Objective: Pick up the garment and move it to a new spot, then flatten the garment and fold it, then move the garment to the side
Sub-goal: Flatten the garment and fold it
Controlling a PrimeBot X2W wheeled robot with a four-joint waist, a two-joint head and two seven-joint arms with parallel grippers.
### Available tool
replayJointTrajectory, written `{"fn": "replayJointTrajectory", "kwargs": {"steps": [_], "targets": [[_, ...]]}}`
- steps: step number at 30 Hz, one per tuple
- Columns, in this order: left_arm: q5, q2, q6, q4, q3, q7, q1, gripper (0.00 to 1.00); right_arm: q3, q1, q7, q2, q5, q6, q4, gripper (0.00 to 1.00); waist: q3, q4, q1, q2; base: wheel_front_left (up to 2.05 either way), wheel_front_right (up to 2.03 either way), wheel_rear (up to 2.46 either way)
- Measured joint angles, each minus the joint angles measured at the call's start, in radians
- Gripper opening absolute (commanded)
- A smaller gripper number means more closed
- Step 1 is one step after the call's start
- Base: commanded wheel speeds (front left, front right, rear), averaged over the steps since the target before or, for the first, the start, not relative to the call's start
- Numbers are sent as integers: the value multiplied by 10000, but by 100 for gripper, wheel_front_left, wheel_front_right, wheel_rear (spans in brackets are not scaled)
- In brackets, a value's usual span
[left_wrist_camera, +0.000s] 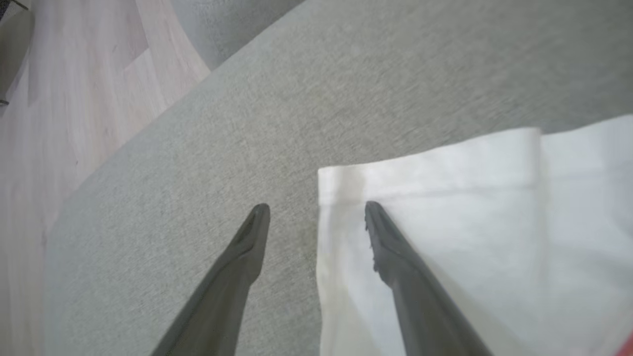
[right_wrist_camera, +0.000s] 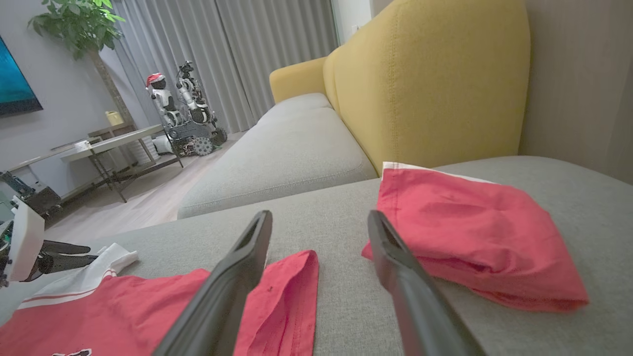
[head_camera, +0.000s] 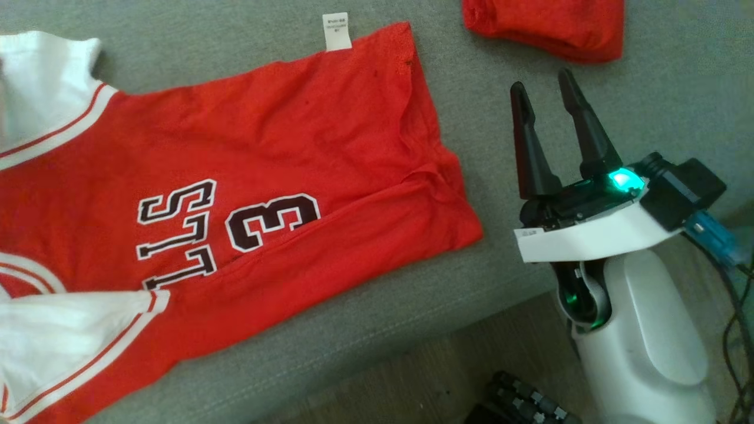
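Next, my left gripper grabs the white sleeve's hemmed corner (left_wrist_camera: 335, 186) to fold the jersey's side over its dark lettering.
The garment (head_camera: 265, 147) is a red jersey with white sleeves and dark lettering, lying on the grey sofa seat (head_camera: 353, 330) with its near side folded over part of the lettering. My right gripper (head_camera: 542, 81) hovers open to the right of the jersey's hem, touching nothing. In the right wrist view its fingers (right_wrist_camera: 319, 215) point over the hem corner (right_wrist_camera: 287, 296). My left gripper (left_wrist_camera: 316, 206) is open above the edge of a white sleeve (left_wrist_camera: 470, 198), with one finger over the sleeve and the other over bare cushion. The left gripper (right_wrist_camera: 89, 253) also appears at the far left, beside that sleeve.
A second, folded red garment (head_camera: 548, 26) lies at the back right of the seat (right_wrist_camera: 470, 232). The yellow sofa back (right_wrist_camera: 420, 89) rises behind it. The seat's front edge drops to wooden floor (head_camera: 442, 365). A table (right_wrist_camera: 109, 143) and another robot (right_wrist_camera: 183, 109) stand farther off.
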State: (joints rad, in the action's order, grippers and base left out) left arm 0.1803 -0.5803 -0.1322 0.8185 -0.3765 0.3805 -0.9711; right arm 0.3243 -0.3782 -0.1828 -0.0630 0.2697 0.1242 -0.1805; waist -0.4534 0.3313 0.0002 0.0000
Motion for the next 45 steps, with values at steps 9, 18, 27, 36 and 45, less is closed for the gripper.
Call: {"fn": "replayJointTrajectory", "kwargs": {"steps": [9, 18, 27, 36, 45], "targets": [[217, -336, 2, 671, -372, 111, -569, 100, 151, -194, -240, 19, 353, 0, -326, 100, -245, 152, -2, 0, 0, 0, 0], [1258, -245, 15, 817, -853, 265, -717, 100, 113, -344, -320, 21, 360, 0, -533, 100, -228, 31, -2, 0, 0, 0, 0], [2205, -132, -2, 694, -1342, 723, -987, 0, -128, -539, -320, 23, 313, 0, -525, 100, -349, -111, -2, 0, 0, 0, 0], [2274, 38, 320, 767, -1331, -1156, -976, 0, -426, -549, -167, 29, 130, 0, -579, 100, -170, -645, -2, 0, 0, 0, 0], [2376, 656, 836, 343, -1227, -3310, -473, 0, -623, -1227, 817, -213, -180, 0, -897, 100, 276, -1516, -2, 0, 0, 0, 0]]}}
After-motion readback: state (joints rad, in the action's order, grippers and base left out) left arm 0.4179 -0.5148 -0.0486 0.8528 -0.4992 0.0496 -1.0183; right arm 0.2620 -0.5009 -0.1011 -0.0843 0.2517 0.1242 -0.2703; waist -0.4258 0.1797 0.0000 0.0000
